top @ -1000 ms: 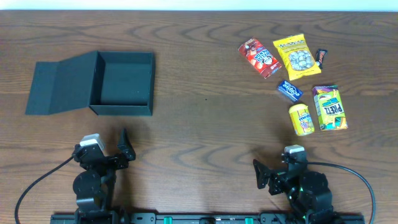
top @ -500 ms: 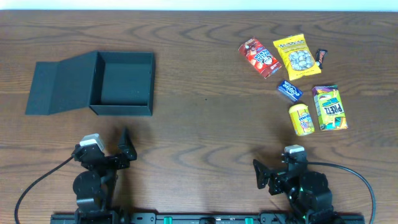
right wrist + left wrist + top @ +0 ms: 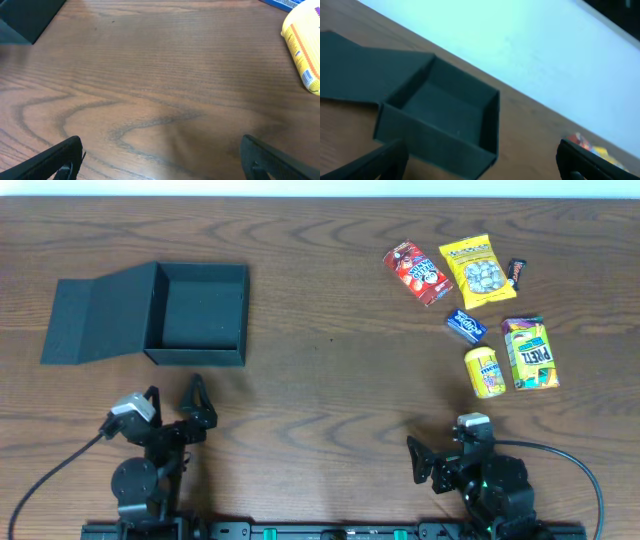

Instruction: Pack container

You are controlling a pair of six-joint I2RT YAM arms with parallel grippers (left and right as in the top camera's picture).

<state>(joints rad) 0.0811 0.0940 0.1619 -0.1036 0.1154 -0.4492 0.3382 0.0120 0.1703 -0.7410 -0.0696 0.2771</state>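
My left gripper grabs the container's (image 3: 197, 313) side rim opposite the flap lid next, to drag and turn it for packing.
The container (image 3: 197, 313) is a matte black shallow box at the table's left, open and empty, its flap lid (image 3: 98, 312) lying flat to its left. It takes up the left and middle part of the left wrist view (image 3: 442, 117). My left gripper (image 3: 174, 402) is open and empty, just in front of the box. My right gripper (image 3: 425, 460) is open and empty at the near right, over bare wood (image 3: 160, 165). Snack packets lie at the far right: a red packet (image 3: 417, 272), a yellow bag (image 3: 477, 270) and a yellow tube (image 3: 484, 371), which also shows in the right wrist view (image 3: 303, 50).
A small blue packet (image 3: 465, 325), a green and yellow Pretz box (image 3: 529, 353) and a small dark bar (image 3: 516, 272) lie among the snacks. The box's corner (image 3: 25, 17) shows at the right wrist view's top left.
My left arm has lifted and turned left toward the black box. The right arm, the box and the snacks have not moved.
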